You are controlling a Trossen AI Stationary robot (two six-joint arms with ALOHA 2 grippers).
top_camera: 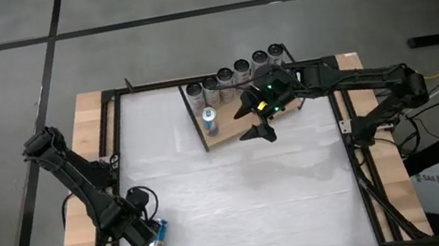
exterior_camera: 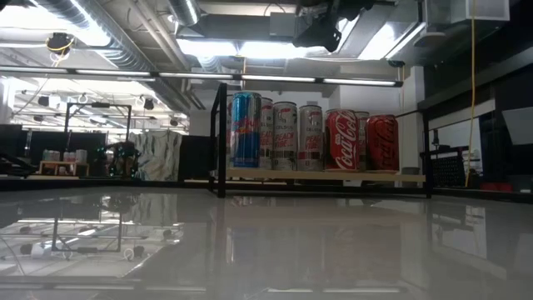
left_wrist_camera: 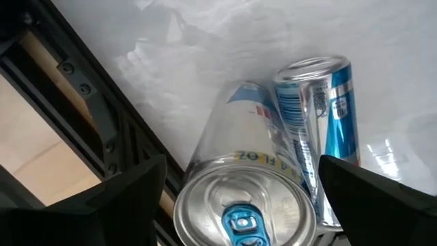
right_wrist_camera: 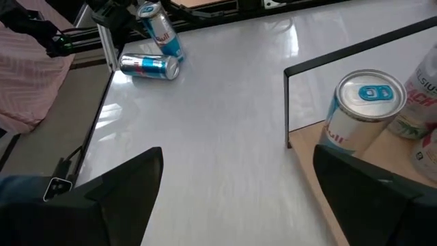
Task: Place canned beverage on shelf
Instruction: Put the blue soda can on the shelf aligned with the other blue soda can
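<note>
My fingers reach past the upright can's silver rim point(left_wrist_camera: 232, 170) on either side of the can's upper part, so my left gripper should close on the can.
Two blue-and-silver cans sit at the table's near left. One stands upright point(left_wrist_camera: 242, 212), the other lies on its side point(left_wrist_camera: 321, 137) right beside it, also visible from afar point(right_wrist_camera: 150, 66). My left gripper point(left_wrist_camera: 246, 198) points down over the upright can, open, a finger on either side of its top without touching. The shelf point(top_camera: 230, 130), a wooden board in a black wire frame, lies at the far middle. On it stand a row of cans point(top_camera: 233, 73) and one blue can point(right_wrist_camera: 362, 113). My right gripper point(right_wrist_camera: 239, 198) hovers open above the shelf's near edge.
The table's black frame rail point(left_wrist_camera: 89, 116) and a wooden side board run close beside the two cans. In the low view the shelf's cans point(exterior_camera: 316, 137) stand upright side by side. The white tabletop point(top_camera: 242, 200) stretches between the two arms.
</note>
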